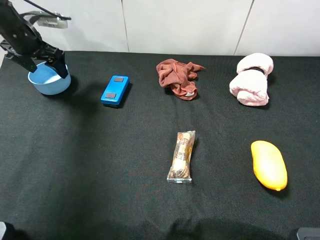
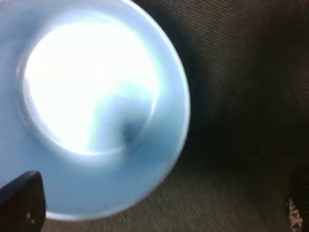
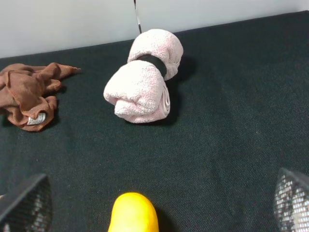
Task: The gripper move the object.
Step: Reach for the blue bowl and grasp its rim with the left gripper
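I should next grab the light-blue bowl by its thin rim [image 1: 65, 77] with my left gripper. Then I can carry it upright with its wide opening [image 1: 46, 74] open.
The round light-blue bowl [image 1: 49, 81] with a pale inside stands on the black table at the far left back. My left gripper [image 1: 46, 68] hangs right over it, jaws open and spread about as wide as the bowl. In the left wrist view the bowl [image 2: 96, 106] fills most of the frame. One black fingertip [image 2: 21, 203] lies over its near rim and the other [image 2: 297, 205] is outside it over the cloth. My right gripper [image 3: 157, 205] is open and empty, high over the table's front right.
A blue rectangular box [image 1: 115, 90] lies right of the bowl. A crumpled brown cloth [image 1: 177, 77] and a rolled pink towel [image 1: 252, 79] lie at the back. A snack packet [image 1: 181, 156] and a yellow mango-like object [image 1: 269, 165] lie nearer the front.
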`<control>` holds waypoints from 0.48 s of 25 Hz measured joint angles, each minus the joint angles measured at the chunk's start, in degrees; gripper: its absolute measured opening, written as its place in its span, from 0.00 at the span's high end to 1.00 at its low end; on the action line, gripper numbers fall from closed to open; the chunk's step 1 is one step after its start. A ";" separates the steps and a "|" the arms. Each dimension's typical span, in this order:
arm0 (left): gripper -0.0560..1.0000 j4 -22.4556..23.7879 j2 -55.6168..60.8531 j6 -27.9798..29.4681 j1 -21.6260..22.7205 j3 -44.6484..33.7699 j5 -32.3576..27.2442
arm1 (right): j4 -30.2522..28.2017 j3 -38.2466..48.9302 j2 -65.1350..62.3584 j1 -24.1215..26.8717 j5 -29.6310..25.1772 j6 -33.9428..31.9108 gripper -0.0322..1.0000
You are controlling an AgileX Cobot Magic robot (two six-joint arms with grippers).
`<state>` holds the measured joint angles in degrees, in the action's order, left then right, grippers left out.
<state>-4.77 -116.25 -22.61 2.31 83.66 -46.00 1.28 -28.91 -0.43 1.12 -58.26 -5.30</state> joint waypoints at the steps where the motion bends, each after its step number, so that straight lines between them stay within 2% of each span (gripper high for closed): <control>1: 0.02 0.29 -0.56 0.00 -0.22 0.19 0.67 | 0.00 0.00 0.00 0.00 0.00 0.00 0.30; 12: 0.02 1.25 -5.97 -0.05 -1.98 0.47 6.17 | 0.00 0.00 0.00 0.00 0.00 0.00 0.30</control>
<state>-3.52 -122.21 -22.66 0.33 84.14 -39.83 1.28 -28.91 -0.43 1.12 -58.26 -5.30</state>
